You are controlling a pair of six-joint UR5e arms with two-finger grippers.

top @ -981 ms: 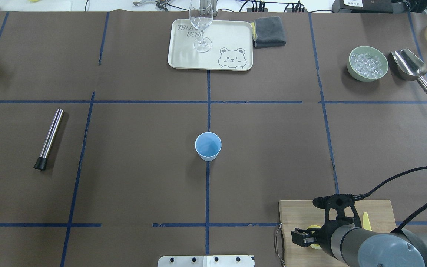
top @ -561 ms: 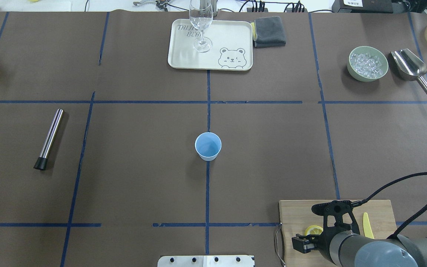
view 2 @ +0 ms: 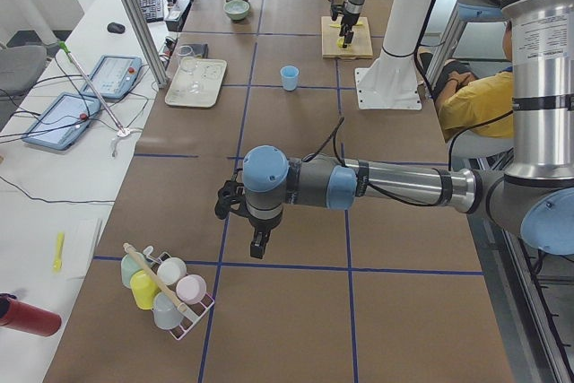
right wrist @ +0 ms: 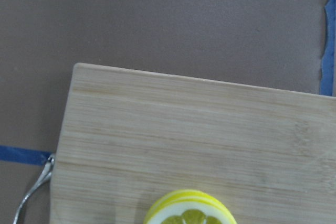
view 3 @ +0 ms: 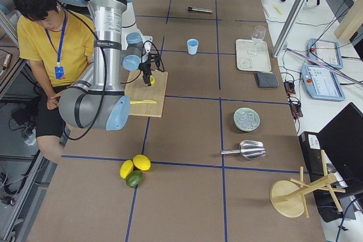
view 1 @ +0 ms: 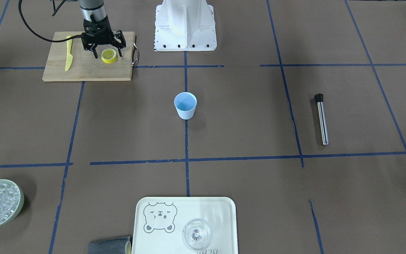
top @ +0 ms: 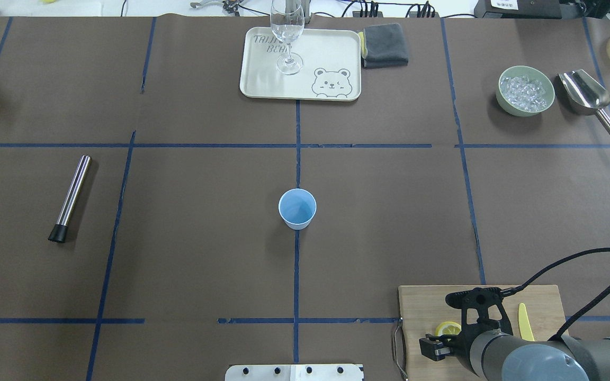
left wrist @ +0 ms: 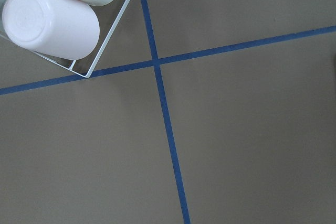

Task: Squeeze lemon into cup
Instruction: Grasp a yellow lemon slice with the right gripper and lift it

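The yellow rind is level with both my right fingers, which reach down close to the cutting board, so my right gripper should close on the lemon slices.
A stack of lemon slices lies on the wooden cutting board near the robot's base. My right gripper hangs open just over the board, one finger on each side of the lemon; contact is not visible. The right wrist view shows the lemon at its bottom edge and no fingers. The light-blue cup stands upright and empty at the table's middle, far from the board. My left gripper shows only in the exterior left view, high over bare table beside a rack of mugs; I cannot tell its state.
A yellow knife lies on the board. A steel muddler, a tray with a clear glass, a grey cloth, a bowl of ice and a scoop ring the table. A seated person is beside the robot.
My right gripper has drawn back slightly toward the robot's base over the board, so more of the lemon shows beyond it. The cup has not moved.
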